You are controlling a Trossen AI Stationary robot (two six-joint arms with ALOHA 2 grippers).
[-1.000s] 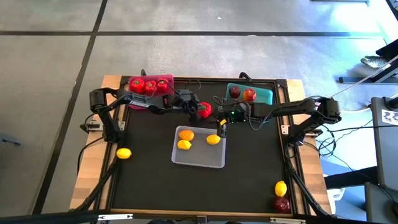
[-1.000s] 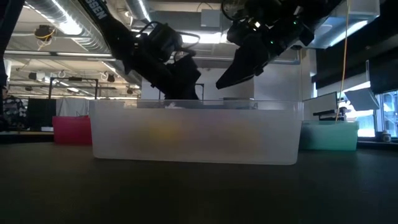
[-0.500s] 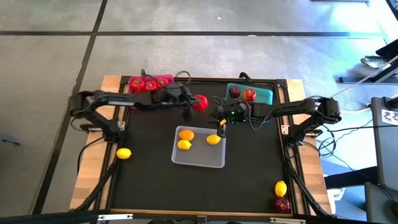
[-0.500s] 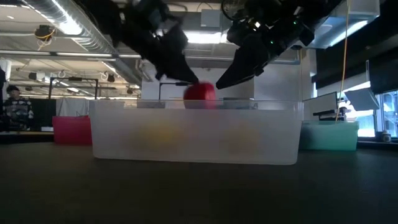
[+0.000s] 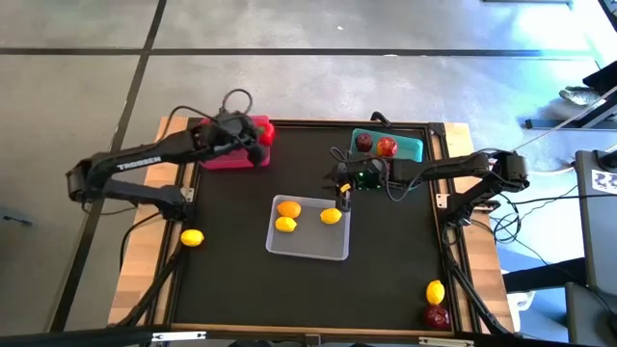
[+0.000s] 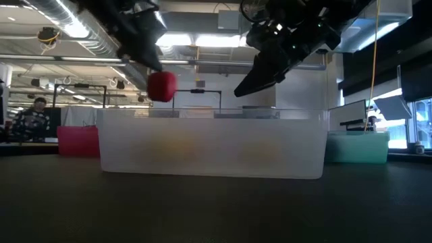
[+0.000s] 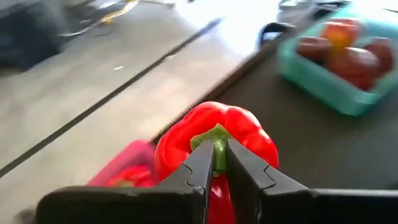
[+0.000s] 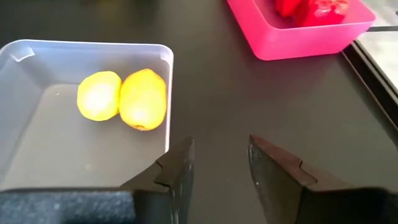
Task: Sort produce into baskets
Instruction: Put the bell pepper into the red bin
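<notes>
I should keep my left gripper closed on the red pepper (image 5: 267, 133) until it is lower. The pepper is high up at the inner edge of the pink basket, not yet over its opening, and would fall if I let go now.
My left gripper (image 5: 258, 136) is shut on a red bell pepper (image 7: 214, 134) high up at the inner edge of the pink basket (image 5: 231, 159) at the far left; the low view shows the pepper (image 6: 162, 86) in the air. More peppers (image 8: 311, 7) lie in that basket. My right gripper (image 5: 340, 199) hangs open and empty above the far right corner of the grey-white tray (image 5: 310, 247), which holds three lemons (image 5: 287, 208). The teal basket (image 5: 410, 147) at the far right holds apples (image 5: 364, 142). My left gripper pinches the pepper's green stem (image 7: 217, 149) between its two fingers. The fingers come from above, slanting down toward the table's right. The pepper hangs below the fingertips, stem up, lifted clear of the pink basket but not yet over its opening.
A loose lemon (image 5: 192, 237) lies near the table's left edge. Another lemon (image 5: 436, 291) and a dark apple (image 5: 436, 316) lie at the near right corner. A person (image 6: 30, 118) shows in the room behind the table.
My left gripper has carried the pepper up and toward the table's far left, from beside the right gripper to high up at the inner edge of the pink basket, staying shut on the pepper.
</notes>
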